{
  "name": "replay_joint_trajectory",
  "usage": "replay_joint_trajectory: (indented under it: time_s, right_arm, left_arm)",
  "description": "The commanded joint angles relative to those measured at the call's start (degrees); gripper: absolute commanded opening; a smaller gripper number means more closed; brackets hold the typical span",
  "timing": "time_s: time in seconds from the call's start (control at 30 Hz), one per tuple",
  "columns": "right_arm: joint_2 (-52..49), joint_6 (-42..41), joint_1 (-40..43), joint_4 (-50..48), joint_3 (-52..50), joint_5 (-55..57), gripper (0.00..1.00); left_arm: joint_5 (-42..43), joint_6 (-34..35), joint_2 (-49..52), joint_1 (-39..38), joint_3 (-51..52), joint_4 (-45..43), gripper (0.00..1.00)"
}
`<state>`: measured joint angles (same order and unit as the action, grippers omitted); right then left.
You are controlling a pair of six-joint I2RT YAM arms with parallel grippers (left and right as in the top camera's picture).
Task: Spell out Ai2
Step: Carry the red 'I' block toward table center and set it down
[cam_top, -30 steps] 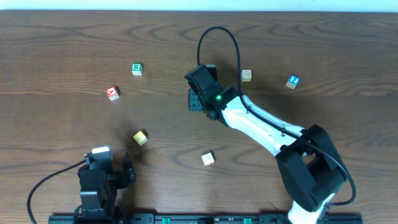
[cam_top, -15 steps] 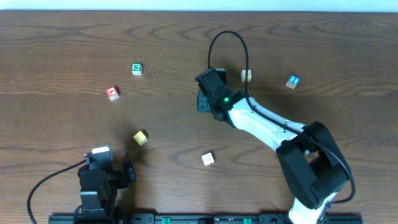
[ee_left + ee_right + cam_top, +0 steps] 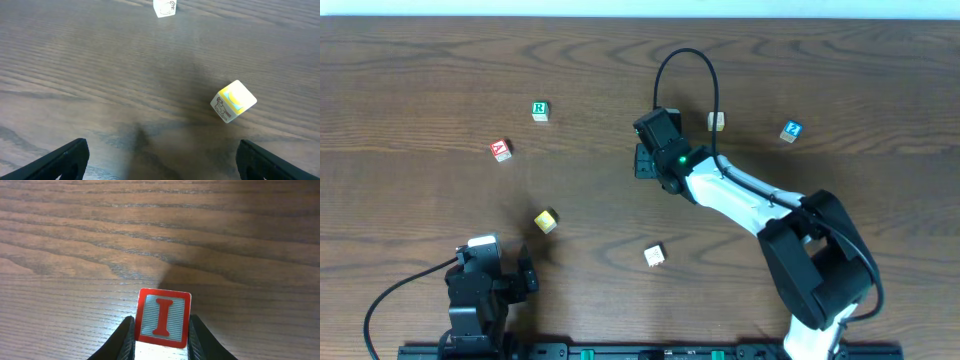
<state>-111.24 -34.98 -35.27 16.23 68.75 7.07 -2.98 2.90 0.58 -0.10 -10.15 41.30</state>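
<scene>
The red I block has flat, empty table just below it and would end there, near the table's middle, so it is time for my right gripper to release it.
My right gripper (image 3: 642,160) is shut on a block with a red letter I (image 3: 163,317), held between both fingers just above the table near its middle. The red A block (image 3: 500,150) lies at the left. A blue block that may carry the 2 (image 3: 791,131) lies at the far right. My left gripper (image 3: 525,278) is open and empty at the near left edge. A yellow block (image 3: 233,101) lies ahead of it, also seen in the overhead view (image 3: 546,220).
A green R block (image 3: 540,110) lies at the back left. A tan block (image 3: 716,121) lies right of my right gripper. A white block (image 3: 654,255) lies near the front middle, out of the left wrist view (image 3: 164,7).
My right gripper with the I block has moved down and a little right over the last second. The left arm has not moved.
</scene>
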Motion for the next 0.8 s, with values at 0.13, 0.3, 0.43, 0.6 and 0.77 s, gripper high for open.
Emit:
replay_joint_trajectory:
  time_s: [0.13, 0.3, 0.43, 0.6, 0.77]
  right_arm:
    - [-2.3, -0.1, 0.6, -0.4, -0.2, -0.5, 0.01]
    - [-2.3, -0.1, 0.6, -0.4, -0.2, -0.4, 0.11]
    - [-2.3, -0.1, 0.6, -0.4, -0.2, -0.4, 0.39]
    - [-2.3, -0.1, 0.6, -0.4, -0.2, -0.4, 0.48]
    - [-2.3, -0.1, 0.6, -0.8, -0.2, -0.4, 0.48]
  left_arm:
    - [0.0, -0.6, -0.3, 0.1, 0.9, 0.5, 0.95]
    - [0.0, -0.6, -0.3, 0.1, 0.9, 0.5, 0.95]
    - [0.0, -0.6, -0.3, 0.1, 0.9, 0.5, 0.95]
    - [0.0, -0.6, -0.3, 0.1, 0.9, 0.5, 0.95]
    - [0.0, -0.6, -0.3, 0.1, 0.9, 0.5, 0.95]
